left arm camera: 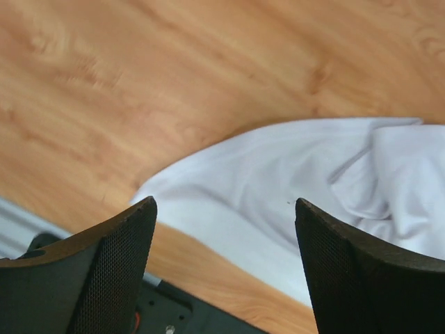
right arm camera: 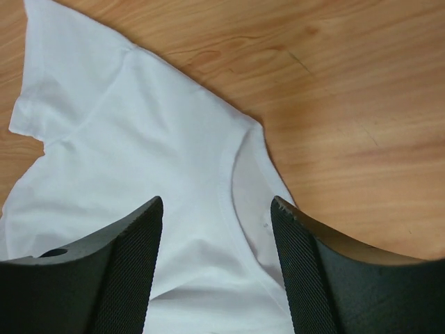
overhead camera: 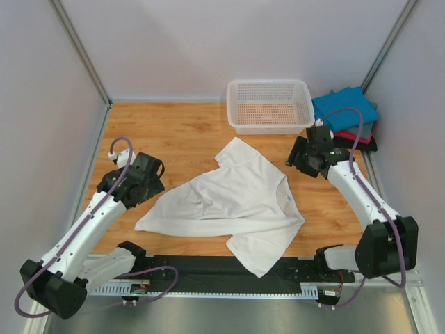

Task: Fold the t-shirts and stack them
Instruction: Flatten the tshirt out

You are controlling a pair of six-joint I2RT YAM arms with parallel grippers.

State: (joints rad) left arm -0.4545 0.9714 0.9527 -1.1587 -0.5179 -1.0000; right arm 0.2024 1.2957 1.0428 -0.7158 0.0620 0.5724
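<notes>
The right gripper should stretch the t-shirt flat for folding, so next it should grab the white t-shirt at the far shoulder edge beside the t-shirt's collar.
A plain white t-shirt lies spread and creased in the middle of the wooden table, its neck with a small blue label toward the right. My left gripper hovers at the shirt's left hem, jaws wide apart with nothing between them; the left wrist view shows the hem below. At the shirt's upper right my right gripper is open and empty, above the collar. A stack of folded t-shirts in teal-blue, red, grey and black sits at the far right.
A white plastic mesh basket stands at the back of the table, next to the folded stack. The black rail with the arm bases runs along the near edge. Grey walls close in both sides.
</notes>
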